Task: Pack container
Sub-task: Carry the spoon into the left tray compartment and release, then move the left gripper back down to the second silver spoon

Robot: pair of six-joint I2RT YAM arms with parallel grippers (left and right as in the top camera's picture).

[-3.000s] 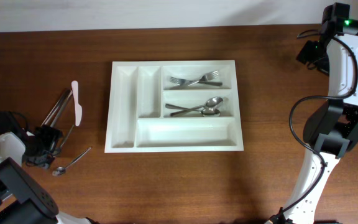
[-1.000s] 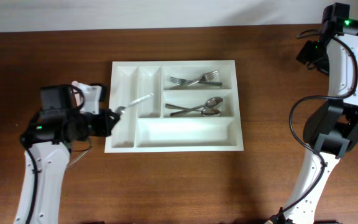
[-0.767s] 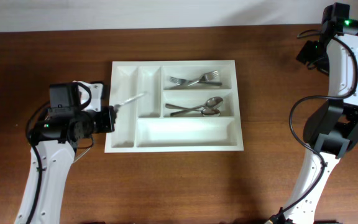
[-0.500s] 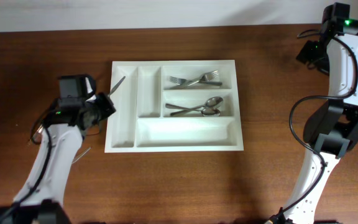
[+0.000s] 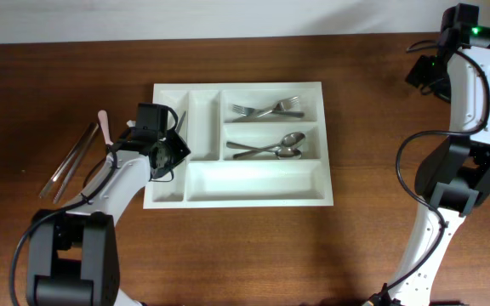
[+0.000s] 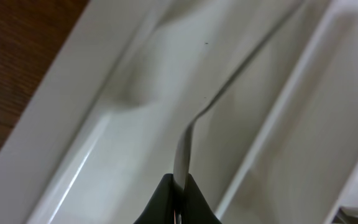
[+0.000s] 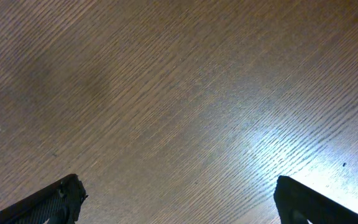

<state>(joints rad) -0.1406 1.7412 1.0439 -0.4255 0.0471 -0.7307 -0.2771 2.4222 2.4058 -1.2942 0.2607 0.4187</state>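
Observation:
The slim metal utensil runs inside both sides of the container's narrow section [image 5: 169, 96] [image 6: 166, 124], so it is now time for my left gripper to release the utensil.
The container [image 5: 327, 170] is a white cutlery tray in the middle of the table. My left gripper [image 5: 173, 151] hangs over its left narrow compartment. In the left wrist view this gripper [image 6: 179, 185] is shut on the bowl end of a slim metal spoon [image 6: 194, 121], which slants up to the right over the white compartment floor [image 6: 123, 155]; its far end runs out of the frame. My right gripper [image 5: 424, 75] is raised at the far right, away from the tray. In the right wrist view it [image 7: 179, 194] stands wide open over bare wood with nothing between its fingers.
Two forks [image 5: 267, 110] lie in the upper right compartment and spoons [image 5: 272, 150] in the one below. Left of the tray lie metal table knives [image 5: 70, 160] and a pale plastic knife [image 5: 105, 134]. The right arm's base [image 5: 462, 183] stands at the bottom edge, right of centre.
My left arm has swung from the table left of the tray to over its left narrow compartment, now carrying the spoon. The right arm has not moved.

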